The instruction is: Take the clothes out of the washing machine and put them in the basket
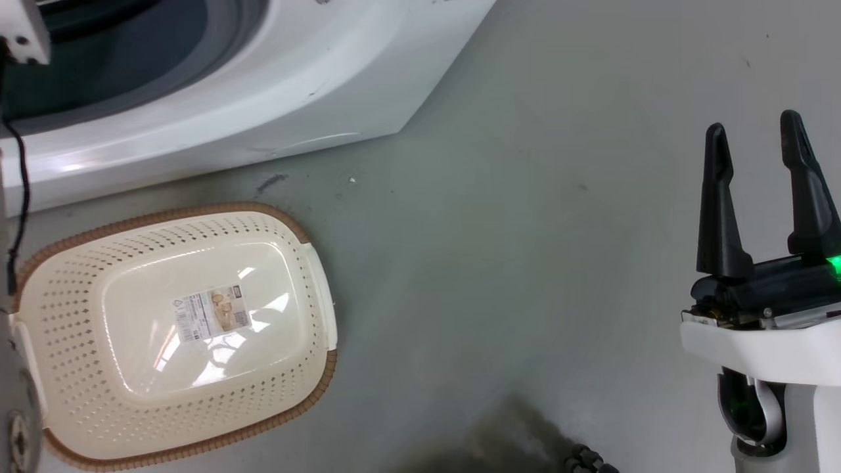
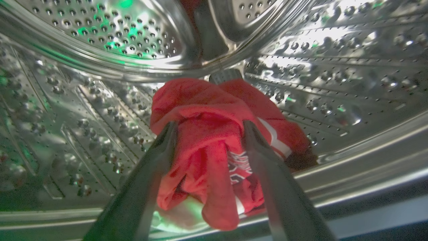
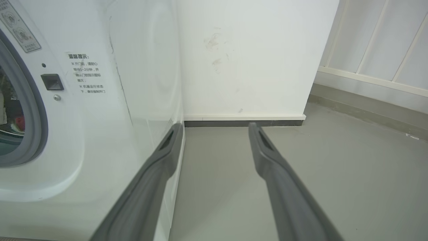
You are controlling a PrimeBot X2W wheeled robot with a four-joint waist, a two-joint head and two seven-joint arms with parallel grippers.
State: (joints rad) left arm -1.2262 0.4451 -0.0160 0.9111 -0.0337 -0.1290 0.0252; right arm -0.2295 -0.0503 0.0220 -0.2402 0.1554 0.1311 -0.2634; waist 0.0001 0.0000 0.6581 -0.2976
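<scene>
The raised middle fold [image 2: 210, 130] of the red clothes bunches up, while their striped side lies slack against the drum [image 2: 334, 67], so I will grab the clothes by that fold with my left gripper next.
A bundle of red clothes [image 2: 207, 110] with white stripes and white lettering lies low in the washing machine's steel drum [image 2: 334, 67]. My left gripper [image 2: 210, 124] is inside the drum, open, one finger on each side of the bundle. In the head view the white washing machine [image 1: 263, 98] fills the upper left, and the cream basket [image 1: 66, 309] with a brown rim stands on the floor in front of it, nothing inside. My right gripper [image 1: 754, 125] hangs open over bare floor at the right, holding nothing. Its wrist view shows the machine's front [image 3: 100, 134] and a speck of red [image 3: 20, 124] through the door ring.
Grey floor spreads between the basket and my right gripper [image 3: 215, 125]. A white wall [image 3: 247, 60] stands right of the machine, with a railing [image 3: 378, 50] further right. A black cable [image 1: 20, 171] hangs along the head view's left edge under my left arm's white casing [image 1: 23, 33].
</scene>
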